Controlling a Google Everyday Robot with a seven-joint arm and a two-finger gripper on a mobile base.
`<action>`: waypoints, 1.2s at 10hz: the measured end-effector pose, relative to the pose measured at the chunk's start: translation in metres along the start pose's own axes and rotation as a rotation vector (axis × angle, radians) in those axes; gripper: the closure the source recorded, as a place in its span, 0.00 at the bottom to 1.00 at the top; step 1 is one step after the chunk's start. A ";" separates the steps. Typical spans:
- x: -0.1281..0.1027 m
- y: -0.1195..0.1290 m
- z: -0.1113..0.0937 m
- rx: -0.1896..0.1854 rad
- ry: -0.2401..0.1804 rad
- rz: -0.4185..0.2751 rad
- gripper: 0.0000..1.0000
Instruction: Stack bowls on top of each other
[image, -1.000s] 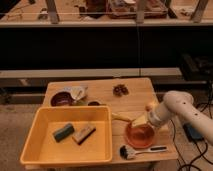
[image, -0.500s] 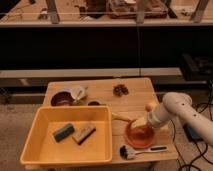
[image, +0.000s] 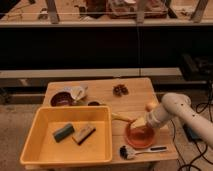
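The orange-red bowl needs to be gripped by its rim (image: 141, 123) next, so that the robot's gripper can stack it with the maroon bowl (image: 60, 99).
The orange-red bowl (image: 140, 138) sits on the wooden table (image: 140, 97) near its front right corner. My gripper (image: 138, 124) reaches in from the right on the white arm (image: 175, 110) and hangs low over the bowl's far rim, open, with its fingers down toward the bowl. The dark maroon bowl (image: 60, 99) rests at the table's far left, well away from the gripper, partly hidden behind the tub's back wall.
A big yellow tub (image: 35, 131) fills the front left and holds a green sponge (image: 63, 132) and a brown block (image: 84, 134). A white cup (image: 78, 92) stands beside the maroon bowl. A brown clump (image: 120, 90) lies at the back. A dish brush (image: 136, 151) lies by the front edge.
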 end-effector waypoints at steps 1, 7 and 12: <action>0.000 0.000 0.001 0.001 -0.001 -0.001 0.25; 0.002 0.003 0.006 0.007 0.004 0.012 0.84; 0.003 0.012 0.005 0.009 0.022 0.060 0.88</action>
